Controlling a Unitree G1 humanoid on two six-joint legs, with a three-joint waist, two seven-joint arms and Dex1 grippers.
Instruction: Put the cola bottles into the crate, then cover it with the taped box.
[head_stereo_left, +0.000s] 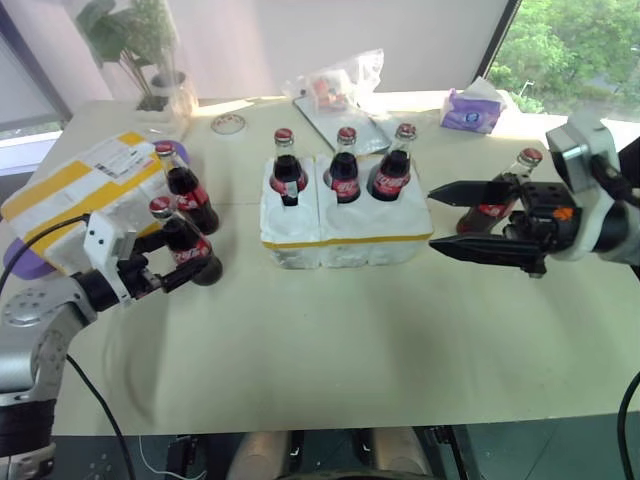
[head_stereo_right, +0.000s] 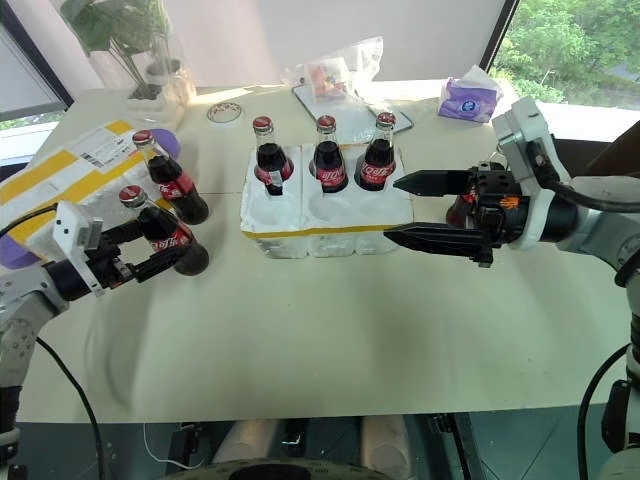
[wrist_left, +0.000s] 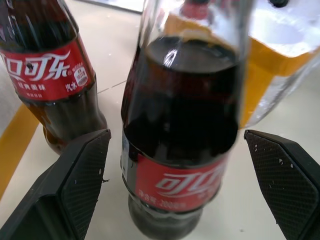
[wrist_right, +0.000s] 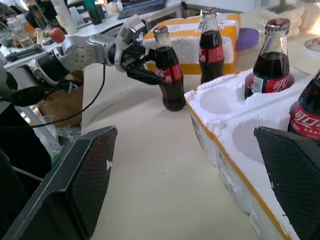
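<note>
My left gripper should close, because my fingers are on either side of the bottle's red label (head_stereo_left: 190, 247) (wrist_left: 175, 182). Closing now would hold the bottle.
The white foam crate (head_stereo_left: 345, 238) with a yellow band sits mid-table, and three cola bottles (head_stereo_left: 345, 168) stand in its back row of wells. At the left, my left gripper (head_stereo_left: 178, 262) is open around a standing cola bottle (wrist_left: 180, 130), with a gap on both sides of the glass. Another bottle (head_stereo_left: 186, 190) stands just behind it, beside the taped box (head_stereo_left: 80, 185). My right gripper (head_stereo_left: 434, 217) hangs open right of the crate, pointing at it, with nothing between its fingers. One more bottle (head_stereo_left: 500, 195) stands behind that gripper.
Along the far edge are a plant in a glass vase (head_stereo_left: 150, 60), a small round lid (head_stereo_left: 228, 123), a plastic bag (head_stereo_left: 335, 85) on a grey flat case, and a purple tissue pack (head_stereo_left: 472, 108). A purple object (head_stereo_left: 20, 262) lies under the taped box.
</note>
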